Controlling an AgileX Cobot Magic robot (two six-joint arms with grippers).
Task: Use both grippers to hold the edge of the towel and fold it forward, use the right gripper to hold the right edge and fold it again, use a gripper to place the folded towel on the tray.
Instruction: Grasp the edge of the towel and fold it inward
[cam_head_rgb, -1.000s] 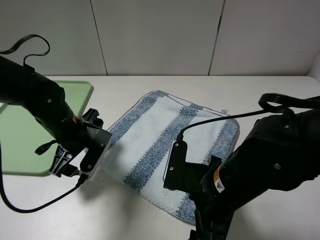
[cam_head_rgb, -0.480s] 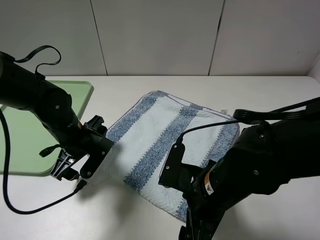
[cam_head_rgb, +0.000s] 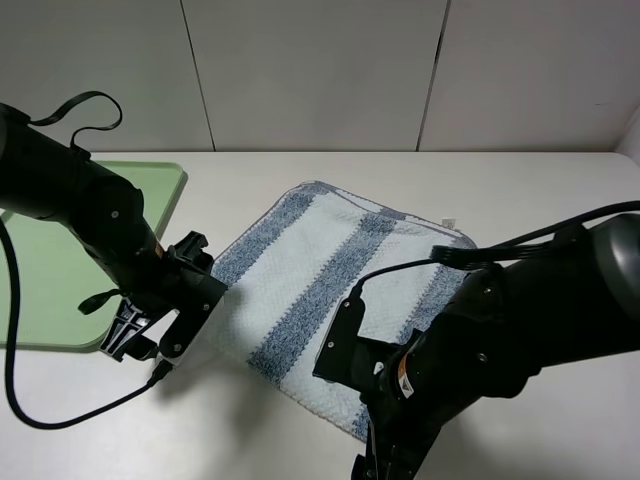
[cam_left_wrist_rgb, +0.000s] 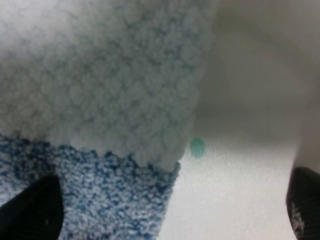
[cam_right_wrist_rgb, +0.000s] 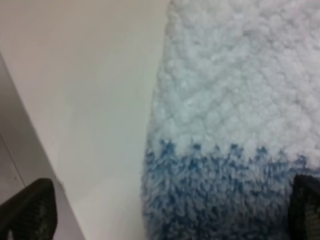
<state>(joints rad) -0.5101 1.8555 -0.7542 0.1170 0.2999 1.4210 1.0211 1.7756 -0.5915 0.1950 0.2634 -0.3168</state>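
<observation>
The robot's right gripper is ready to close on the towel (cam_head_rgb: 330, 290), because its fingers are on both sides of the blue stripe's edge (cam_head_rgb: 360, 424), one low beside the stripe's pile and one past it.
The blue and white striped towel (cam_head_rgb: 330, 290) lies flat on the table, turned like a diamond. My left gripper (cam_left_wrist_rgb: 167, 210) is open and low over the towel's left corner. One fingertip (cam_left_wrist_rgb: 30, 210) is above the blue stripe (cam_left_wrist_rgb: 100, 200) and the other is above bare table. The right gripper (cam_right_wrist_rgb: 167, 210) is open at the towel's near edge. One of its fingertips (cam_right_wrist_rgb: 307, 207) sits over the cloth (cam_right_wrist_rgb: 235, 125) and the other over the table. Neither gripper holds anything. The light-green tray (cam_head_rgb: 40, 270) rests at the far left, behind the left arm (cam_head_rgb: 110, 230).
A small white tag (cam_head_rgb: 449, 221) sticks out at the towel's far right corner. A tiny teal speck (cam_left_wrist_rgb: 197, 147) marks the table beside the towel's hem. The bulky right arm (cam_head_rgb: 520, 340) covers the towel's near right part. White wall panels stand behind the table.
The right arm has slid left and lower along the towel's near edge. The left arm shifted slightly toward the towel's left corner, then held still.
</observation>
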